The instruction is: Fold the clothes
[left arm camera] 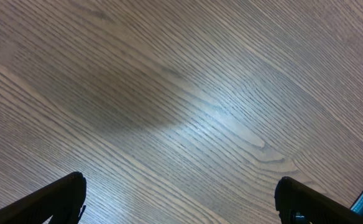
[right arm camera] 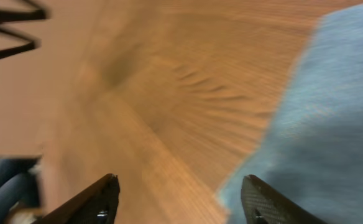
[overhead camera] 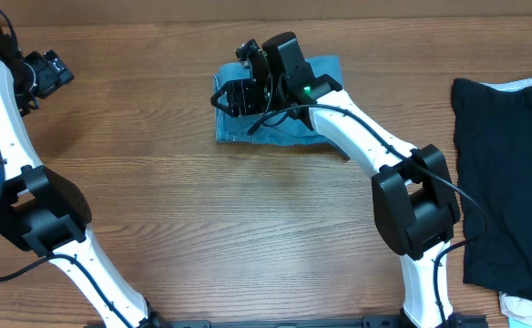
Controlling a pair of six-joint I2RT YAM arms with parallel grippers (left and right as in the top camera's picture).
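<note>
The robot's right gripper should next close and smooth the top of the light blue jeans (overhead camera: 280, 128), as the bundle already lies folded on the wood and only needs flattening.
The light blue jeans (overhead camera: 280, 128) lie in a small folded bundle at the back middle of the table, mostly under my right arm. In the right wrist view the denim (right arm camera: 330, 118) fills the right side, blurred. My right gripper (overhead camera: 232, 95) is open and empty over the bundle's left edge; its fingers (right arm camera: 178, 199) straddle the cloth edge and bare wood. My left gripper (overhead camera: 52, 71) is at the far back left, away from the jeans, open and empty over bare wood (left arm camera: 181, 199).
A large black garment (overhead camera: 507, 173) lies at the right edge of the table with white cloth (overhead camera: 530, 87) showing at its top and bottom corners. The wooden table (overhead camera: 202, 228) stretches between the arms.
</note>
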